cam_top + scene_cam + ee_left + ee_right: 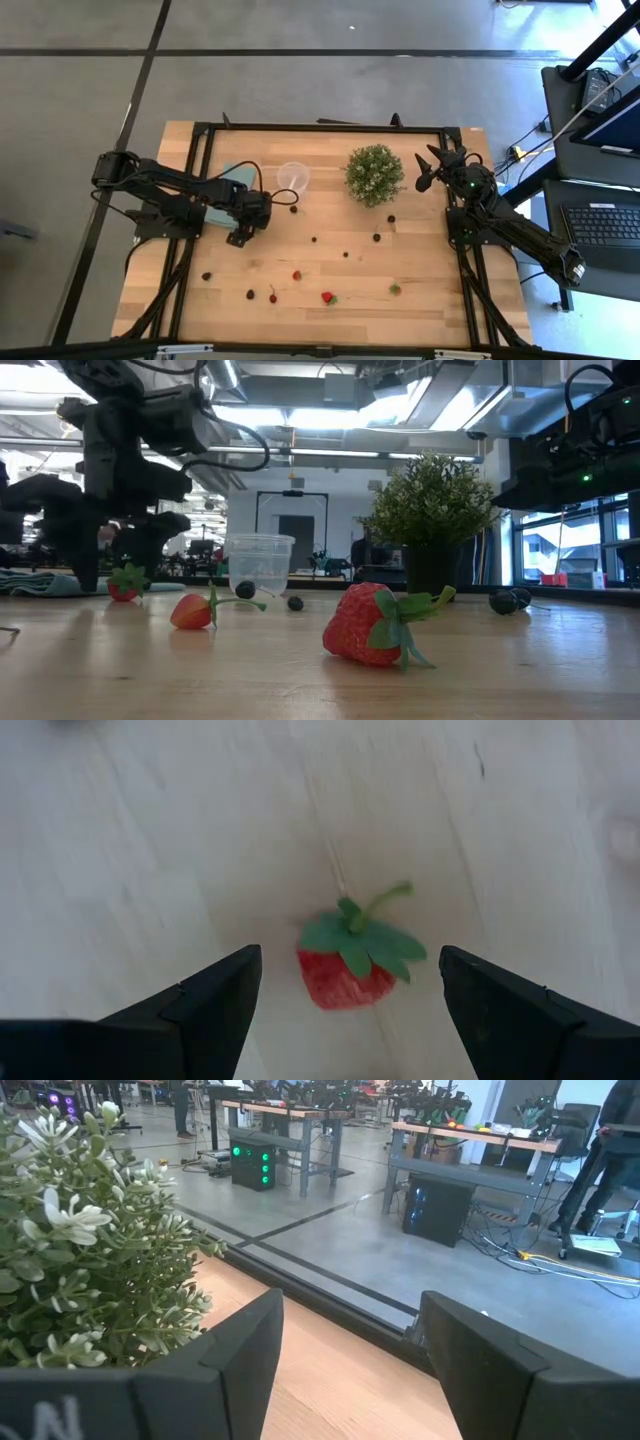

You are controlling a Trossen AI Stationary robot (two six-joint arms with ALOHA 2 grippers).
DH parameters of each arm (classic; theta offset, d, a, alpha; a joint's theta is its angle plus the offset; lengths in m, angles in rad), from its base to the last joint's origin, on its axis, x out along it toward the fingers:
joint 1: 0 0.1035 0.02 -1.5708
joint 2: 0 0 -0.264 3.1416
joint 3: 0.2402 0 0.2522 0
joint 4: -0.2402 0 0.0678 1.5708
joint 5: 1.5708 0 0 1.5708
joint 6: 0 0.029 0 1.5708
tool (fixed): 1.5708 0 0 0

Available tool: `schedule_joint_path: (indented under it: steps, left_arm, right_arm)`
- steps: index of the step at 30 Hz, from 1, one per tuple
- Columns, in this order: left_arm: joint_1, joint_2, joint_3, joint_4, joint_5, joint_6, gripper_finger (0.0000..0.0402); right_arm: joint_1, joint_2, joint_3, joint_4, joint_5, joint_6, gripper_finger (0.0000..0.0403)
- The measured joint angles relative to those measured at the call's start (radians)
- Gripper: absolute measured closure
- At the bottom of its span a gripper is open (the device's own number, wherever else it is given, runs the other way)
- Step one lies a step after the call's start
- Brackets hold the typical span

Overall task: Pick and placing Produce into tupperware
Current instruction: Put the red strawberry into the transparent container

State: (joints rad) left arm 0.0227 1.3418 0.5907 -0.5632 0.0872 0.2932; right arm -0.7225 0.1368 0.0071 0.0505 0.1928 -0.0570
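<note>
The red strawberry (342, 980) is level between both fingers in the left wrist view, so my left gripper needs to close. Closing now would hold it.
My left gripper (240, 233) is open and points down over a small red strawberry with a green leafy cap (348, 963). The strawberry lies on the wooden table between the two fingers and apart from both; it also shows in the low view (125, 582). The clear round cup (293, 178) stands upright on its base, beyond the gripper and a little to its right. Other produce lies loose on the table: strawberries (327, 297), dark berries (316, 239) and a greenish piece (395, 289). My right gripper (430, 170) is open and empty, beside the plant at the far right.
A bushy green potted plant (374, 175) stands right of the cup. A flat teal rectangle (232, 178) lies under the left arm. A large strawberry (370, 625) and a small one (192, 610) lie near the front edge. The black frame (320, 128) borders the table.
</note>
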Motion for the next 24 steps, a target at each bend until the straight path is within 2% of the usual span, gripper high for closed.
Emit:
schedule_joint_path:
  steps: [8,24]
  left_arm:
    - [0.0,0.0,-0.001,0.015,-0.016,-0.002,0.0106]
    - [-0.01,0.068,0.003,0.019,-0.013,-0.004,0.0151]
  right_arm:
    - [0.0,0.0,0.0,0.0,0.0,0.0,0.0164]
    - [0.0,0.0,0.0,0.0,0.0,0.0,0.0164]
